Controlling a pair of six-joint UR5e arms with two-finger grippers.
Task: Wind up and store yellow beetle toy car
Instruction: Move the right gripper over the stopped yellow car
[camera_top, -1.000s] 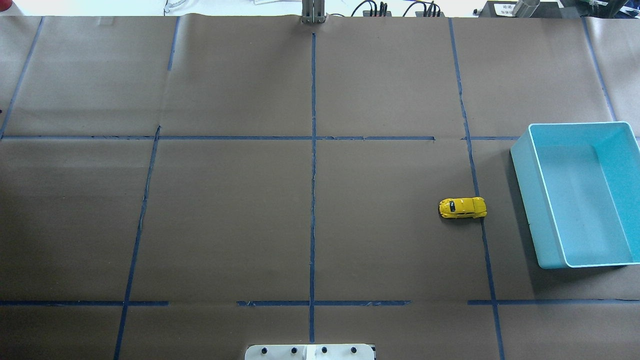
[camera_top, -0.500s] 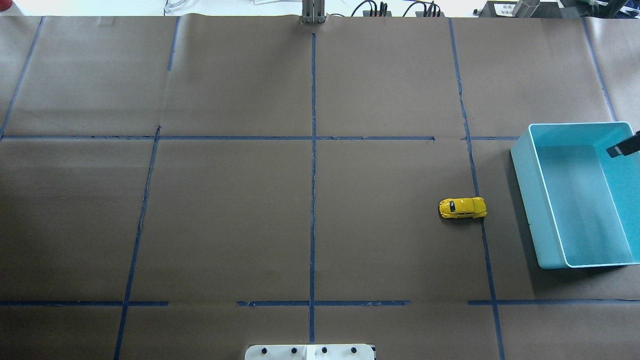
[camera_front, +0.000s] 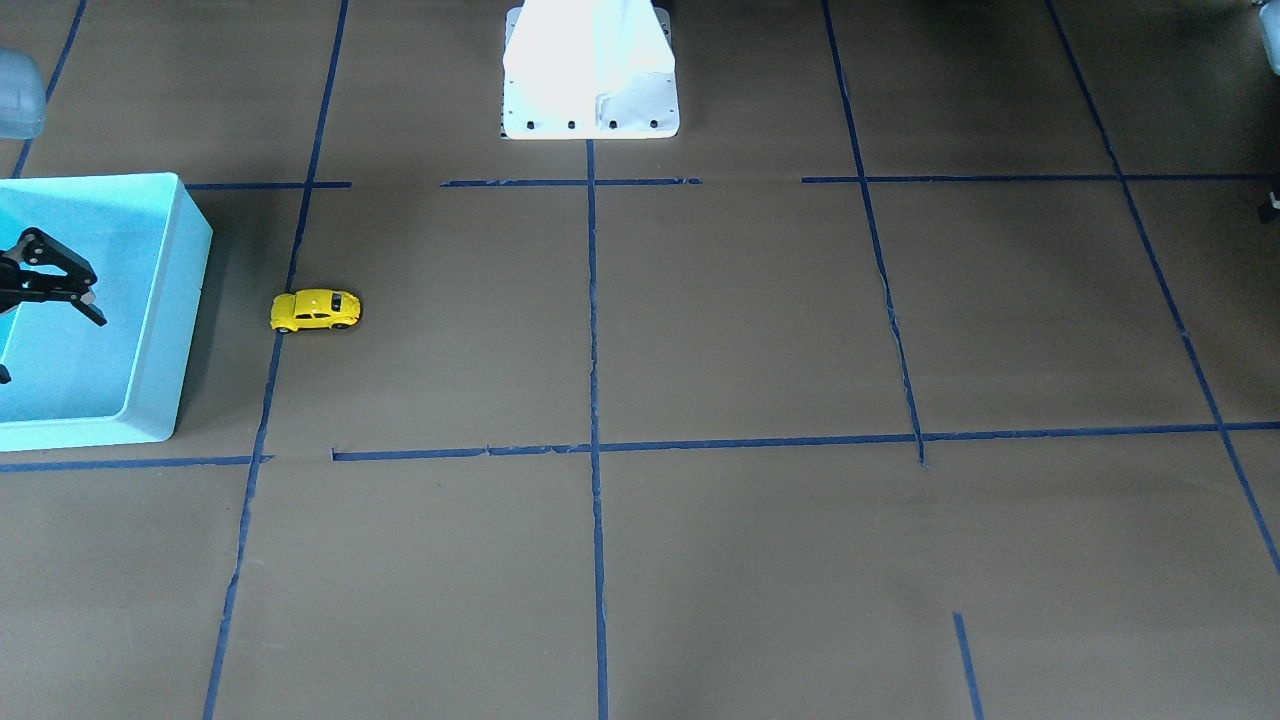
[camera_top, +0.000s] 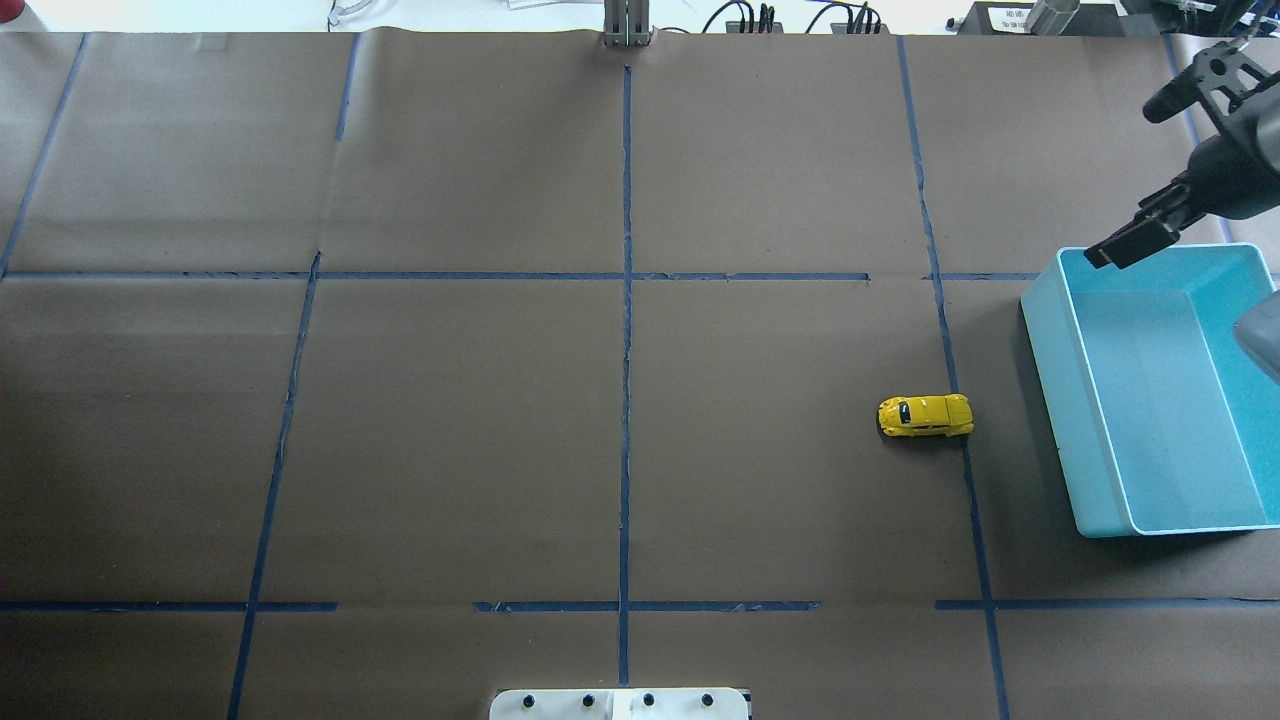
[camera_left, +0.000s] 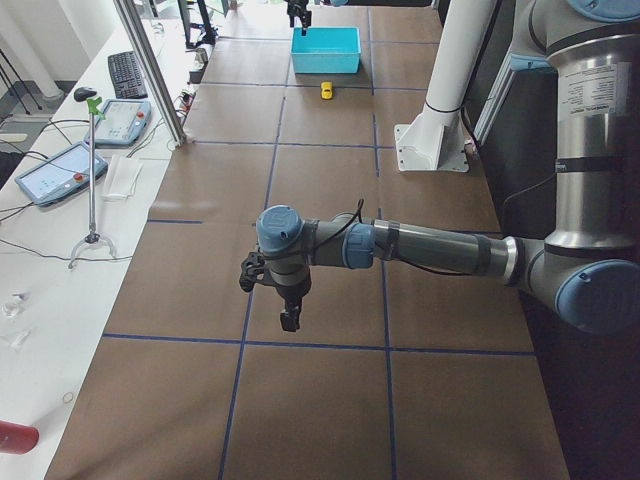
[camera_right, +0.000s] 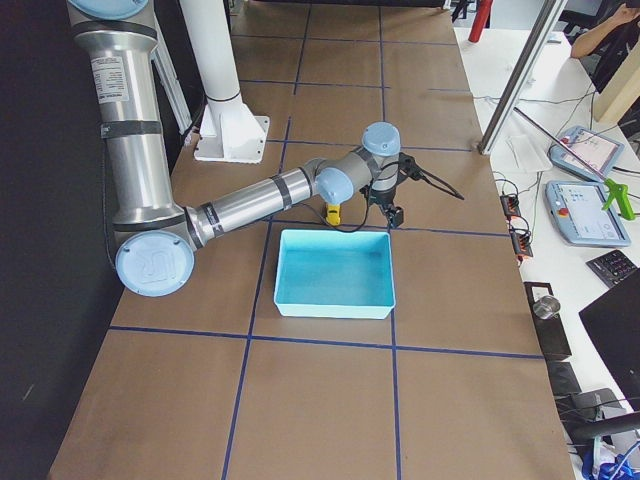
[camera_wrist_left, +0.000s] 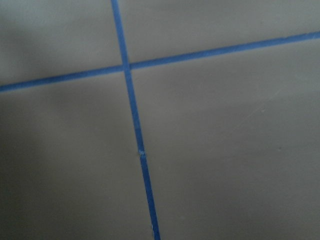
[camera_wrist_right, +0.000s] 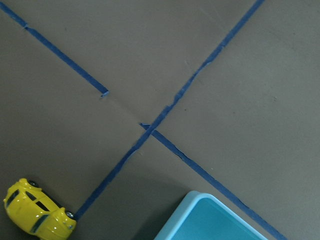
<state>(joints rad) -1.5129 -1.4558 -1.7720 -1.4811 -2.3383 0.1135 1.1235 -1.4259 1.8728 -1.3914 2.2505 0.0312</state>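
The right gripper takes hold of the yellow beetle toy car by its body's long sides next, to store it in the blue bin.
The yellow beetle toy car stands on its wheels on the brown paper, just left of the light blue bin. It also shows in the front view and low left in the right wrist view. My right gripper is open and empty, and hangs in the air over the bin's far left corner, well apart from the car. My left gripper hangs over bare paper far off at the left end. It shows whole only in the exterior left view, so I cannot tell whether it is open.
The bin is empty. Blue tape lines cross the paper. The robot's white base stands at the table's near middle edge. Cables and boxes lie beyond the far edge.
My right gripper has come in from the right edge and moved up and to the left, from over the bin's right side to its far left corner. The car has not moved.
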